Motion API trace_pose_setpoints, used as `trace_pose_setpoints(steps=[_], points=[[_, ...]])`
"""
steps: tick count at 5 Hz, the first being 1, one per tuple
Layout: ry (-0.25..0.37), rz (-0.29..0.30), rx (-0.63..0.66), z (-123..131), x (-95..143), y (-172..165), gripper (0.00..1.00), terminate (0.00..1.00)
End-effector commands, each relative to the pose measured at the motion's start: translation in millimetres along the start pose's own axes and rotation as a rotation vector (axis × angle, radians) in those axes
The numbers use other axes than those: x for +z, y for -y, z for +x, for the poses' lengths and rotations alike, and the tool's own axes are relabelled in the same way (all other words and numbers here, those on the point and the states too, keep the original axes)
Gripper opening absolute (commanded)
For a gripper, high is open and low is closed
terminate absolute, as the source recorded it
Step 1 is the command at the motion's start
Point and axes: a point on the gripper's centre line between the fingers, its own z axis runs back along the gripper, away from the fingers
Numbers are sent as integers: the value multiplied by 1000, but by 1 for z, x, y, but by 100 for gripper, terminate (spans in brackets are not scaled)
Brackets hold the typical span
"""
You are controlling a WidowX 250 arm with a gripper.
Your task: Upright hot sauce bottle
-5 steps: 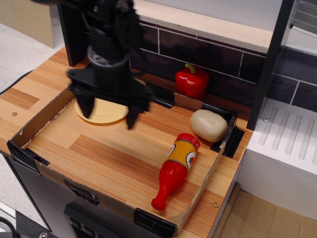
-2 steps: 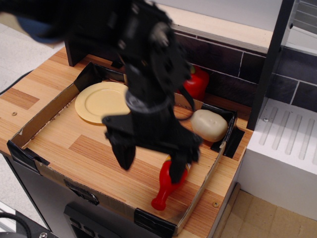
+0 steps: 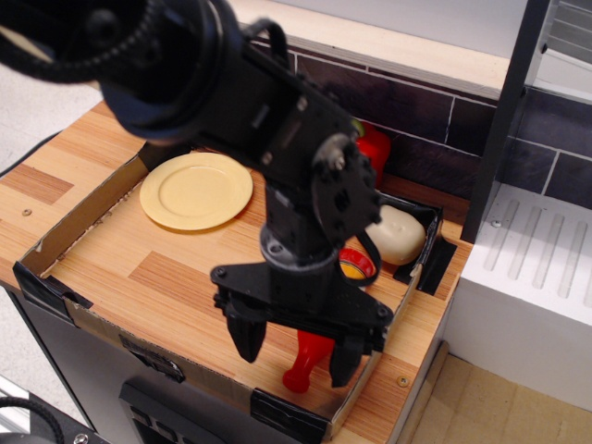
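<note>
The gripper picks up the hot sauce bottle by its neck below the red cap next, to set the bottle upright.
The hot sauce bottle lies on its side at the front right of the cardboard tray. Its red cap end points to the tray's front edge. Its base and a bit of yellow-orange label show behind the arm. My black gripper is open. Its two fingers hang on either side of the bottle's neck, one finger to the left, the other to the right. The arm hides most of the bottle's body. I cannot tell whether the fingers touch it.
A yellow plate lies at the tray's back left. A red bell pepper stands at the back against the dark tiles. A beige potato lies in the back right corner. A white rack stands to the right.
My arm swung from over the plate at the back left to the front right. The open gripper came down around the lying bottle. The bottle has not moved.
</note>
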Motion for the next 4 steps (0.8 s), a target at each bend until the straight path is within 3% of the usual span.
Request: trace_pose_setpoints(steps=[1, 2, 3, 4], points=[[36, -16, -7, -3, -12, 4, 100, 0], [51, -36, 6, -2, -14, 4, 100, 0], [74, -40, -2, 0, -16, 5, 0, 0], [74, -45, -7, 2, -17, 4, 0, 0]])
